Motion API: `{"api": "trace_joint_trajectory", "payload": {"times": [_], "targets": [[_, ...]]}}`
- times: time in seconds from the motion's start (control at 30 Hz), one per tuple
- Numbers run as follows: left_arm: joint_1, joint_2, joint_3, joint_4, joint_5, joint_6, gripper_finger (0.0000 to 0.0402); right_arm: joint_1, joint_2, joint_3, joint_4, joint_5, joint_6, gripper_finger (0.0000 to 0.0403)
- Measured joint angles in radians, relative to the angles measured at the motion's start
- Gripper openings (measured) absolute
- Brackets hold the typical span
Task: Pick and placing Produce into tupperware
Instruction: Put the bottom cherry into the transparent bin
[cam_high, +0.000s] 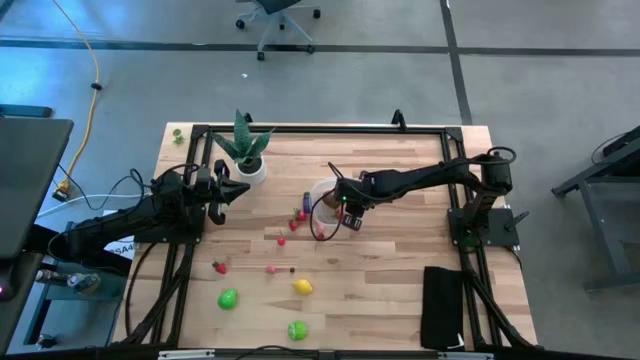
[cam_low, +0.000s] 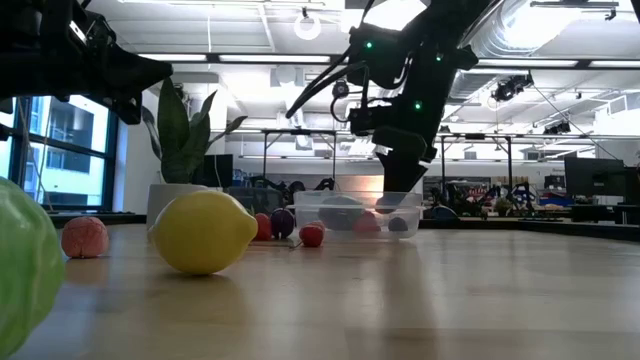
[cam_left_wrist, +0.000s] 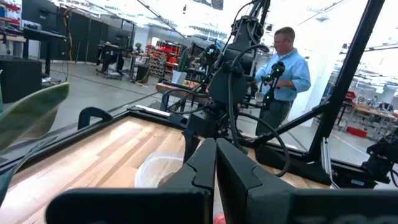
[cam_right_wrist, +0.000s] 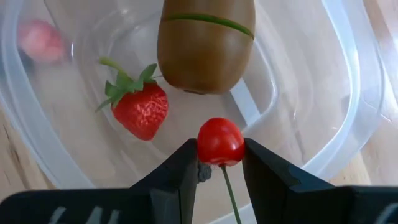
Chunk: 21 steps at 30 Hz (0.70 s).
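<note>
The red fruit (cam_right_wrist: 221, 142) hangs inside the rim of the clear tupperware (cam_right_wrist: 323, 93) and would drop into it, so it is time for my right gripper to open.
My right gripper (cam_high: 345, 215) hangs over the clear tupperware (cam_high: 320, 190), shut on a small red cherry-like fruit (cam_right_wrist: 220, 142) with a thin green stem. In the tupperware (cam_right_wrist: 323, 93) lie a strawberry (cam_right_wrist: 140, 109), a brown kiwi (cam_right_wrist: 205, 43) and a pinkish fruit (cam_right_wrist: 40, 40). Loose produce rests on the table: a lemon (cam_high: 303, 287), two green round fruits (cam_high: 228, 298) (cam_high: 297, 330), a strawberry (cam_high: 219, 267) and small red and purple pieces (cam_high: 300, 215) beside the container. My left gripper (cam_high: 235, 190) waits shut near the potted plant. My right gripper pinches the red fruit's two round sides (cam_right_wrist: 205, 146) between its fingertips (cam_right_wrist: 186, 165), coming steeply from above. The fruit is lifted clear, over the inside of the tupperware near its rim. Its stem (cam_right_wrist: 229, 190) runs back between the fingers.
A spiky green plant in a white pot (cam_high: 247, 165) stands at the far left, close to my left gripper. A black frame (cam_high: 300, 128) runs around the table's edges. A dark flat object (cam_high: 442, 305) lies at the near right. A person (cam_left_wrist: 283, 68) stands beyond the table.
</note>
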Motion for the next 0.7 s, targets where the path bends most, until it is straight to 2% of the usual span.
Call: {"api": "trace_joint_trajectory", "payload": {"times": [0.37,0.7], "targets": [[0.000,0.000,0.000,0.001,0.000,0.000,0.0003,0.000,0.000,0.000,0.009,-0.013,0.001,0.0107],[0.000,0.000,0.000,0.001,0.000,0.000,0.0003,0.000,0.000,0.000,0.014,0.038,0.000,0.0169]]}}
